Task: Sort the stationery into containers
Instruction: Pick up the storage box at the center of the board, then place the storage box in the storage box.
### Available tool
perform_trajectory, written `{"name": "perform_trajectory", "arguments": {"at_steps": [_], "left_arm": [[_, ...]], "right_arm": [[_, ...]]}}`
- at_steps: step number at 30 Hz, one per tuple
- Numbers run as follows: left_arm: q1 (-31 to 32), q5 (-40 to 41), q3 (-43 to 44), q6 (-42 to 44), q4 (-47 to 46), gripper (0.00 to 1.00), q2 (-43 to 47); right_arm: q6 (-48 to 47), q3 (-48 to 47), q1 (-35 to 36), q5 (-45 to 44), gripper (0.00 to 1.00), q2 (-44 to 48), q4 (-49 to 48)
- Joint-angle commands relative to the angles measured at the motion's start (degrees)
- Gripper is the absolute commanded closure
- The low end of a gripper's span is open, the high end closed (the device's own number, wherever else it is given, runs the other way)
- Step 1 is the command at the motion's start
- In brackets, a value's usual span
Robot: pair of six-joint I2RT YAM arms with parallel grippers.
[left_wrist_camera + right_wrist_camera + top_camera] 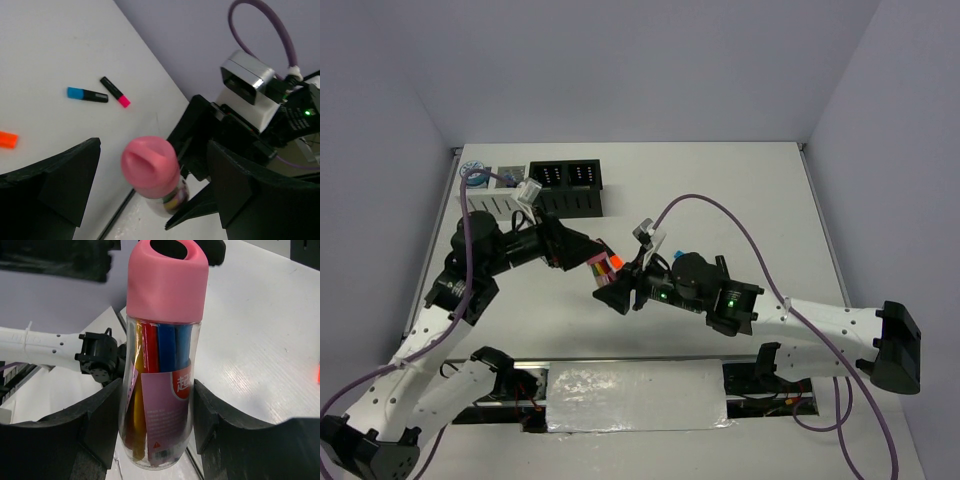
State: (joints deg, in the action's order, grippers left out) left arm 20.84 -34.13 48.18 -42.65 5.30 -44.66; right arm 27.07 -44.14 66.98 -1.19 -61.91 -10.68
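Observation:
The left gripper isn't ready to close yet: its near finger stops short of the cap, so it needs to move toward the pink cap (167,277) first.
My right gripper (613,287) is shut on the pink-orange tube (605,267), a clear tube with a pink cap (167,277) holding coloured pens, and holds it above the table; in the right wrist view (157,390) the fingers press its sides. My left gripper (586,256) is open, its jaws on either side of the pink cap (150,167) without touching it. Blue-capped (87,94), pink-capped (115,91) and orange-capped (7,139) highlighters lie on the table. The row of containers, white (495,206) and black (568,188), stands at the far left.
Something round and blue (473,172) sits by the leftmost white box, partly under the purple cable. The right arm's cable (720,215) loops over the table's middle. A white taped strip (635,398) lies along the near edge between the arm bases.

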Motion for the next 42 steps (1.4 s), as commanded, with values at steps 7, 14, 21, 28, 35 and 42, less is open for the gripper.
{"name": "perform_trajectory", "arguments": {"at_steps": [7,14,21,28,35,42], "left_arm": [[5.88,-0.50,-1.78,-2.52,-8.82,0.03,-1.38],[7.28,0.03,-1.34,-2.17,-9.08,0.28,-2.79],[7.37,0.82,3.23,1.34,-3.02,1.00,-5.95],[7.37,10.19,10.42,8.35,5.84,1.00,-8.94],[4.74,54.14,31.08,16.81,18.78,1.00,-24.90],[-1.14,66.74,33.20,24.53,-1.50,1.00,-37.32]], "right_arm": [[-2.55,-1.12,0.34,-1.00,1.00,2.14,-5.14],[-5.36,-1.56,0.26,-1.19,1.00,2.06,-4.88],[-12.20,0.10,0.26,-1.87,1.00,1.18,-3.92],[-14.51,-0.42,-1.50,-11.51,0.01,1.35,1.16],[-11.43,4.85,-6.95,-17.44,0.00,11.89,8.21],[-11.95,5.73,-6.95,-15.33,0.00,21.47,14.88]]}}
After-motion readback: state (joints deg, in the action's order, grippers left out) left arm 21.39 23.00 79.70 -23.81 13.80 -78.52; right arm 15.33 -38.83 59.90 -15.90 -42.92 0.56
